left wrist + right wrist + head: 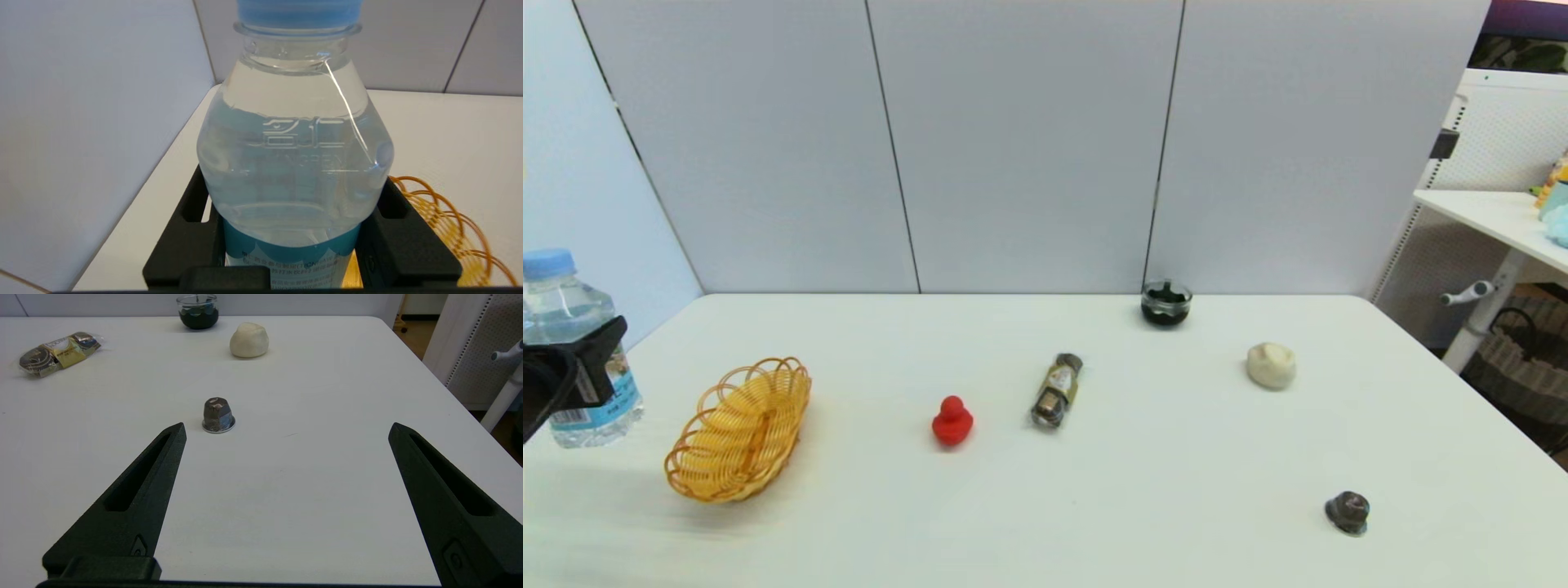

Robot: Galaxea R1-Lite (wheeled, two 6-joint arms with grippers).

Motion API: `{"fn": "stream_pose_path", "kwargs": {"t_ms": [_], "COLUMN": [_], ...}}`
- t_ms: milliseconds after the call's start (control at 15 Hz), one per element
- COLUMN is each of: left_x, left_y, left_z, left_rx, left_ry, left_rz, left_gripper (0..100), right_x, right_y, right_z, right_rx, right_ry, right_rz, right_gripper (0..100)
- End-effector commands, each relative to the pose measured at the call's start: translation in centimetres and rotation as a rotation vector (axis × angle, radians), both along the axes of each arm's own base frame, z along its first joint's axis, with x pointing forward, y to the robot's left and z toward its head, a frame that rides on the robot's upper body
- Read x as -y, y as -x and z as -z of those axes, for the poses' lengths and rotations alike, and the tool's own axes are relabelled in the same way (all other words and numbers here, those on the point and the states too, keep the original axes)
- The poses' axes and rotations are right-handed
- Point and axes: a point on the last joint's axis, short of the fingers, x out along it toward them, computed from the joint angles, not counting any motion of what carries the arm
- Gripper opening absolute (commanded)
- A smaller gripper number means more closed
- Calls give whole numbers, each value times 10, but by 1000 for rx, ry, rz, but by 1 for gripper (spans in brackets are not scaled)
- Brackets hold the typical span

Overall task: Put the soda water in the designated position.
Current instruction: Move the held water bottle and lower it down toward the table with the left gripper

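My left gripper should keep holding the bottle and lower it about 8 cm before letting go, because the bottom of the bottle is above the white tabletop beside the basket [739, 429] in the head view.
The soda water [570, 314], a clear bottle with a light-blue cap and label, is held upright above the table's far left side. My left gripper [600, 359] is shut on it around the label. In the left wrist view the soda water [294, 143] fills the frame between the left gripper's [292, 196] black fingers [192, 212]. Just to its right lies the orange-yellow wicker basket [739, 429], whose rim [453, 222] shows behind the bottle. The soda water's base is in the air above the table. My right gripper [287, 428] hovers open over the table's right side, holding nothing.
A red duck [952, 420], a clear-wrapped packet of brown snack cakes, a dark glass jar [1166, 303], a white lump [1271, 365] and a small coffee capsule [1347, 512] dot the table. The capsule [218, 414] sits ahead of the right gripper. A side table [1494, 212] stands at the right.
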Motion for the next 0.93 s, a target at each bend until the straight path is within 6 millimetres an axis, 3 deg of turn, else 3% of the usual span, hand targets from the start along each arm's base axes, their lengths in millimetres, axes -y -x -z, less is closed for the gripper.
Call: {"fn": "stream_pose_path", "kwargs": {"t_ms": [67,600,933], "left_x": [-7,-20,-20], "left_y": [-9,-33,-34], "left_z": [22,61,73], "left_rx": [-7,14,-38], "left_ry": [1,4,25], "left_rz": [-18,-39,-36], "left_gripper": [0,0,0], "right_x": [0,0,0], "right_y": [0,0,0], "right_z": [0,0,0], "right_rx": [-3,-3,-3], "right_ry": [0,0,0], "right_rz": [-1,-1,-1], "right_gripper": [100,100,100]}}
